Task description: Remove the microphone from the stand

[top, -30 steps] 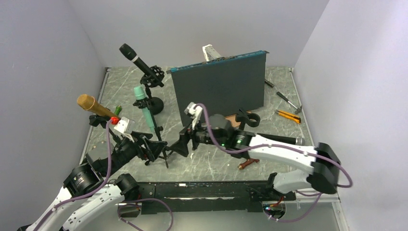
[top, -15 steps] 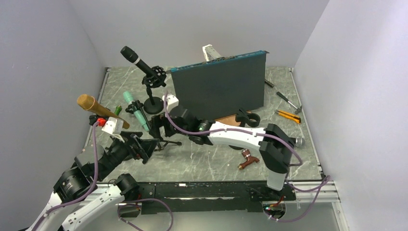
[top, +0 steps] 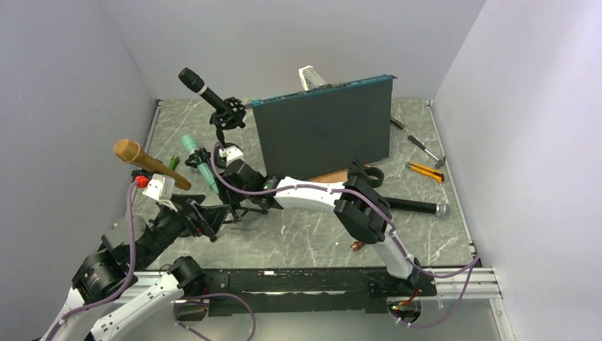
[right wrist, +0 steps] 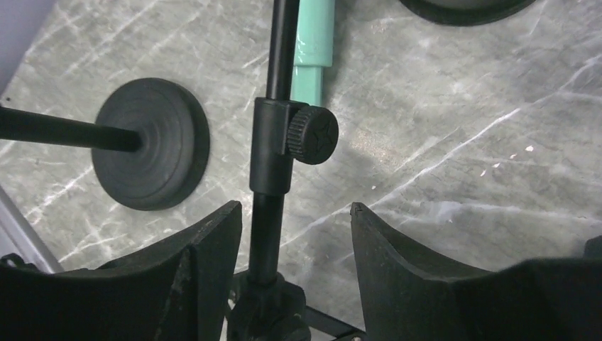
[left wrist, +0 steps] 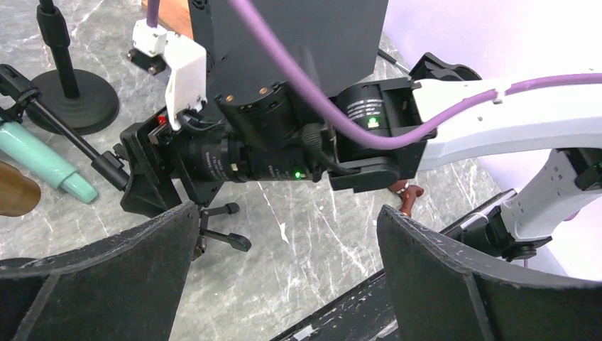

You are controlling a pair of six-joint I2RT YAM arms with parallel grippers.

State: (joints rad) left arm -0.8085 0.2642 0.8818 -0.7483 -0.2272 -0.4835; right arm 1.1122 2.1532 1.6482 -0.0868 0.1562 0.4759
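Note:
I have the fingers of my right gripper wide apart, so if I lifted it now, it would slide up past the pole and the tripod stand would stay on the tabletop.
A mint green microphone (top: 199, 162) sits tilted in the clip of a black tripod stand (top: 238, 207) at the table's left. My right gripper (top: 227, 179) is open at that stand. In the right wrist view its gripper (right wrist: 294, 209) has the stand's pole (right wrist: 272, 181) between the jaws, close to the left finger (right wrist: 206, 249), with the mint microphone (right wrist: 312, 32) beyond. My left gripper (top: 204, 219) is open and empty just before the tripod. In the left wrist view the gripper (left wrist: 287, 213) faces the right wrist, with the microphone (left wrist: 42, 167) at the left.
A gold microphone (top: 142, 160) stands on a stand at the far left, its round base (right wrist: 152, 142) beside the pole. A black microphone (top: 206, 91) stands behind. A dark upright panel (top: 323, 131) fills the middle back. A utility knife (top: 426, 171), hammer (top: 419, 145) and black tube (top: 412, 206) lie right.
My right arm has swung left from the table's middle to the tripod stand. The mint microphone has tilted and shifted left. My left arm has drawn back slightly.

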